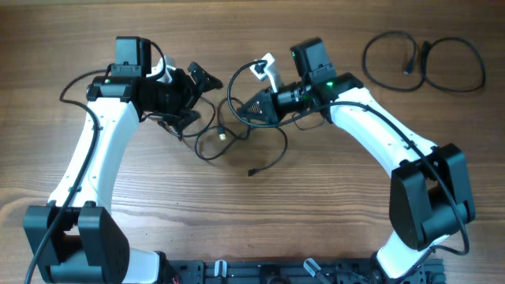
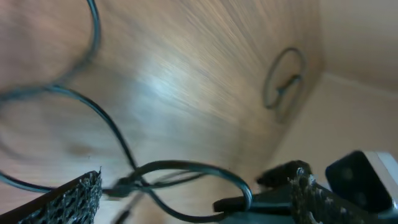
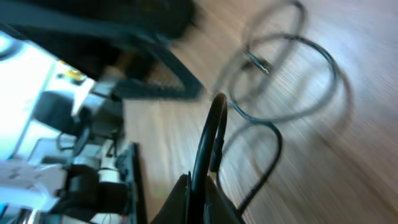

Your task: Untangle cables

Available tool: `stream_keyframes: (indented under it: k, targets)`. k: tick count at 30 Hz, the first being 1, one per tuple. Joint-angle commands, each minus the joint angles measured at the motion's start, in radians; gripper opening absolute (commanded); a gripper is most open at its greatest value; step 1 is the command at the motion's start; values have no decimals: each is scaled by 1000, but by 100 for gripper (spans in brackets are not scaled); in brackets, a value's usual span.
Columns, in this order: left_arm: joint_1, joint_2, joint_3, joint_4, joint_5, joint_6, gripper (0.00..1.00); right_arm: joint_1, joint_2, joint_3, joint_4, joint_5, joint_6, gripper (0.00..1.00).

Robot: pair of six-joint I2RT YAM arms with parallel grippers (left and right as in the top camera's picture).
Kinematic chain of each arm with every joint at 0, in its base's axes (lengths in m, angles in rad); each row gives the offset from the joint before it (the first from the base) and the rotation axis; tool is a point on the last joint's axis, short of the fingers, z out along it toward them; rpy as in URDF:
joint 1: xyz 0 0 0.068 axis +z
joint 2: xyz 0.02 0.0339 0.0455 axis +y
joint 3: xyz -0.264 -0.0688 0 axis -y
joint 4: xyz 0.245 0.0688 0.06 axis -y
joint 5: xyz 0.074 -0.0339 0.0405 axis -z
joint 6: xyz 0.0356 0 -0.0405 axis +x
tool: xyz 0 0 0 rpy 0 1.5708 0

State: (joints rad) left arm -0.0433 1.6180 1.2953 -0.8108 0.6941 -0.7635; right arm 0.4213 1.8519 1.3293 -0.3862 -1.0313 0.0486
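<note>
My left gripper should next grab the cable across the loop between its fingers, away from my right gripper's hold, to pull it untangled.
Several thin black cables [image 1: 217,138] lie knotted in the middle of the wooden table, one small plug [image 1: 252,171] trailing toward the front. My left gripper [image 1: 197,99] hovers open at the tangle's left side. In the left wrist view a cable loop [image 2: 186,167] runs between its spread mesh-covered fingers [image 2: 71,199] without being pinched. From the right, my right gripper [image 1: 243,106] is shut on a cable strand. The right wrist view shows that strand [image 3: 208,140] rising straight out of the shut gripper [image 3: 199,196], with more loops [image 3: 333,65] on the table beyond.
A separate coiled cable lies at the back right corner of the table, apart from the tangle. The left wrist view shows it far off [image 2: 287,84]. Both white arms reach in from the front edge, where a black rail [image 1: 268,272] runs.
</note>
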Motion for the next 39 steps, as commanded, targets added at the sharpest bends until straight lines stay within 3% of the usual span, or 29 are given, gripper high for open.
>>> stream_keyframes:
  k: [1, 7, 11, 13, 15, 17, 19, 21, 24, 28, 33, 39]
  targets:
    - [-1, -15, 16, 2, 235, -220, 100, -3, 23, 2, 108, -174, 78, 4]
    - [-1, -15, 16, -2, 449, -248, 100, -3, 23, 2, 245, -174, 191, 4]
    - [0, -15, 16, 10, 461, -248, 98, -2, 23, 2, 259, -176, 187, 4]
    - [0, -15, 16, 25, 416, -248, 83, 0, 23, 2, 266, -205, 174, 4]
    - [0, -15, 16, 45, 369, -248, 61, 0, 23, 2, 267, -254, 144, 4]
    - [0, -15, 16, 60, 341, -259, 48, 0, 23, 2, 266, -269, 137, 4]
    - [0, -15, 16, 77, 307, -267, 45, 0, 23, 2, 266, -267, 134, 4]
    - [0, -15, 16, 101, 257, -269, 59, 0, 23, 2, 266, -267, 124, 4]
    - [0, -15, 16, 101, 196, -293, 61, 0, 23, 2, 264, -267, 108, 4]
    - [0, -15, 16, 101, 150, -293, 48, 0, 23, 2, 264, -267, 108, 4]
    - [0, -15, 16, 114, 121, -292, 5, 0, 23, 2, 263, -267, 109, 4]
    - [0, -15, 16, 119, 92, -292, 4, -1, 23, 2, 258, -187, 142, 5]
